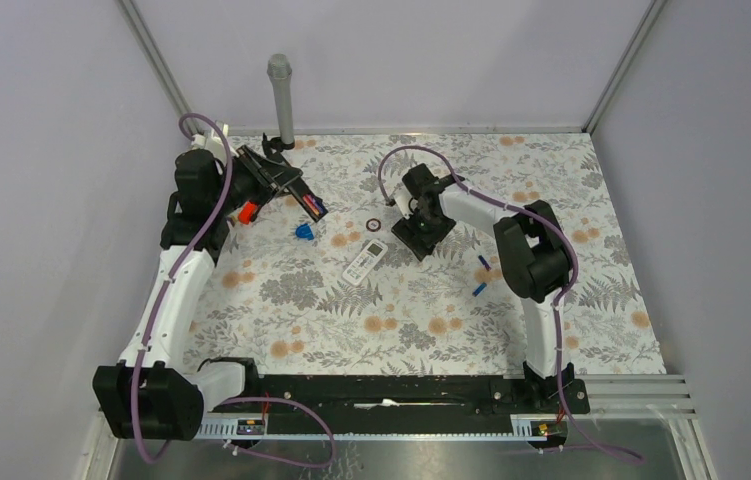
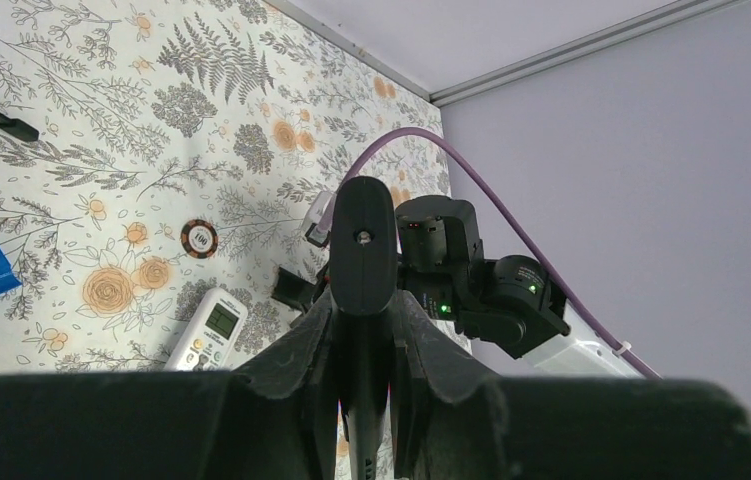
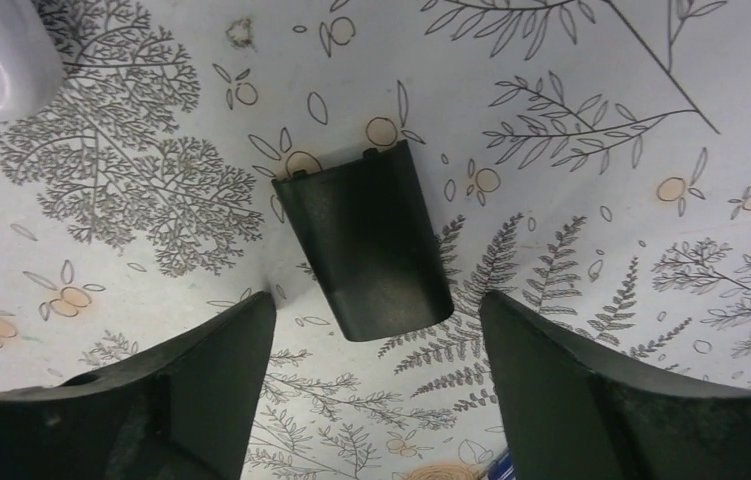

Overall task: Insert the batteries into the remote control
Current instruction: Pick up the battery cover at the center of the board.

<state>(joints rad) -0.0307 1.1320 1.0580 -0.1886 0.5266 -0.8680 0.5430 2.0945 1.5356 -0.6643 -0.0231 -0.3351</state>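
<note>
My right gripper should close on the battery cover's near end, as its fingers reach the patterned tabletop on both sides.
My left gripper (image 1: 273, 174) is shut on a black remote control (image 1: 301, 194), held above the table at the back left; small red and blue spots show at its free end. In the left wrist view the remote (image 2: 363, 235) stands up between the shut fingers (image 2: 316, 335). Two slim blue batteries (image 1: 483, 262) (image 1: 478, 289) lie on the table to the right of centre. My right gripper (image 1: 419, 232) is open and empty, just above a black battery cover (image 3: 366, 240) that lies flat on the table between its fingers (image 3: 221, 350). One blue battery end (image 3: 501, 465) peeks in at the bottom edge.
A white remote (image 1: 363, 262) with a display lies at the centre, also in the left wrist view (image 2: 206, 330). A blue blob-shaped piece (image 1: 303, 231), an orange-red piece (image 1: 247, 212) and a small dark poker chip (image 1: 374, 223) lie nearby. A grey post (image 1: 281, 100) stands at the back.
</note>
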